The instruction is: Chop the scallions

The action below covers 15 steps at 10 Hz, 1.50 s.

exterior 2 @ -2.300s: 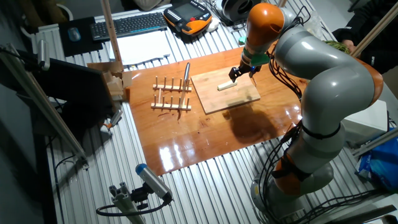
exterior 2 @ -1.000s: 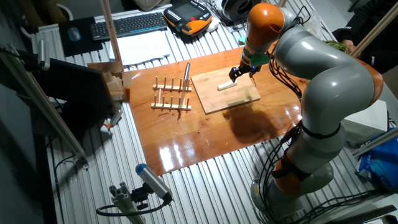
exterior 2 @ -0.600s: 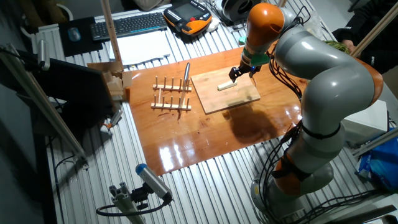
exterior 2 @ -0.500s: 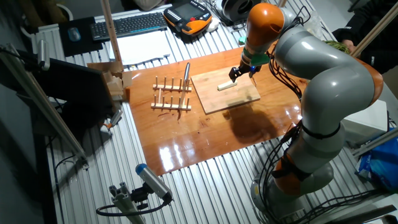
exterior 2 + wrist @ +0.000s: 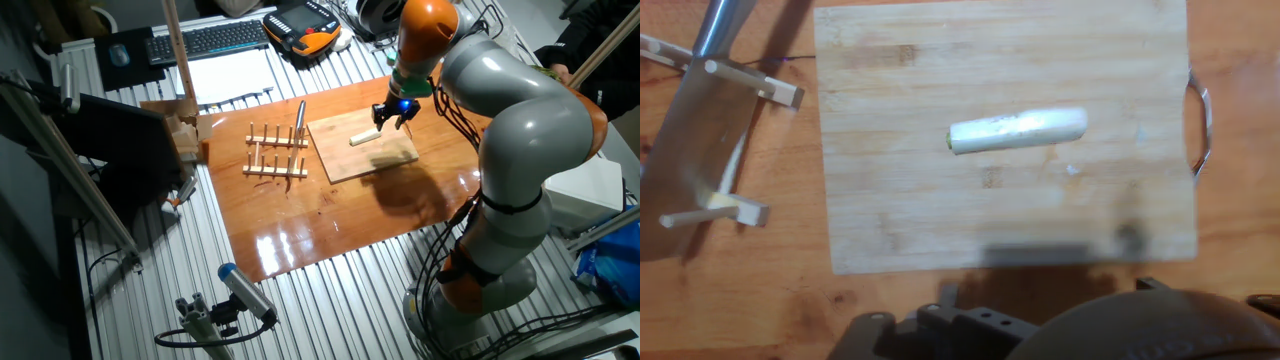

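Observation:
My gripper grabs the knife's flat blade close to the handle next, where two flat sides of the blade face out, since the knife's metal handle is round.
The scallion is one short, pale cream stalk lying whole on the wooden cutting board. In the hand view it lies crosswise near the board's middle, and the board fills most of the frame. My gripper hangs high above the board's far right part, up and to the right of the scallion's end and not touching it. Its two dark fingers stand apart and hold nothing. The fingers show in part at the hand view's bottom edge.
A wooden peg rack stands left of the board with a knife resting in it; the blade and pegs show at the hand view's left. The board has a metal handle. A keyboard and a pendant lie behind.
My gripper has lifted and shifted slightly right, away from the scallion's end, and the arm's elbow has swung up. The scallion, board and knife have not moved.

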Each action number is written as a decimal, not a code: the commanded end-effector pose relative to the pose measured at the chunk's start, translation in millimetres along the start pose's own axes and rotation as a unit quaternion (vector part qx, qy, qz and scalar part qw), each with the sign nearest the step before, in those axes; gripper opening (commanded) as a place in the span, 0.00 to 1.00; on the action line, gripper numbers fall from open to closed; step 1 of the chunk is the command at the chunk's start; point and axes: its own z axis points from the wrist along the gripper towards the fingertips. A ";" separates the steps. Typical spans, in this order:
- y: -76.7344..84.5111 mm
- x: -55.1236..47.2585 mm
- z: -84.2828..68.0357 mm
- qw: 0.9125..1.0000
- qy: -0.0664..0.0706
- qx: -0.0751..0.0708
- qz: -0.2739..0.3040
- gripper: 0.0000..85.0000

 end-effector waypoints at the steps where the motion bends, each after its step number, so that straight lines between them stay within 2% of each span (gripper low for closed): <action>1: 0.4 -0.1 -0.2 1.000 -0.001 0.002 0.006 0.00; 5: 6.9 -6.3 -0.6 1.000 -0.010 0.004 0.013 0.00; 7: 7.9 -11.6 4.4 1.000 -0.025 0.000 0.017 0.00; 8: 7.4 -14.1 3.5 0.999 -0.024 -0.001 0.021 0.00; 11: 4.3 -24.3 10.0 0.999 -0.001 0.002 0.043 0.00; 13: 3.4 -28.9 15.6 0.998 0.001 0.020 0.053 0.00; 15: 4.6 -27.2 15.8 0.997 0.003 0.021 0.069 0.00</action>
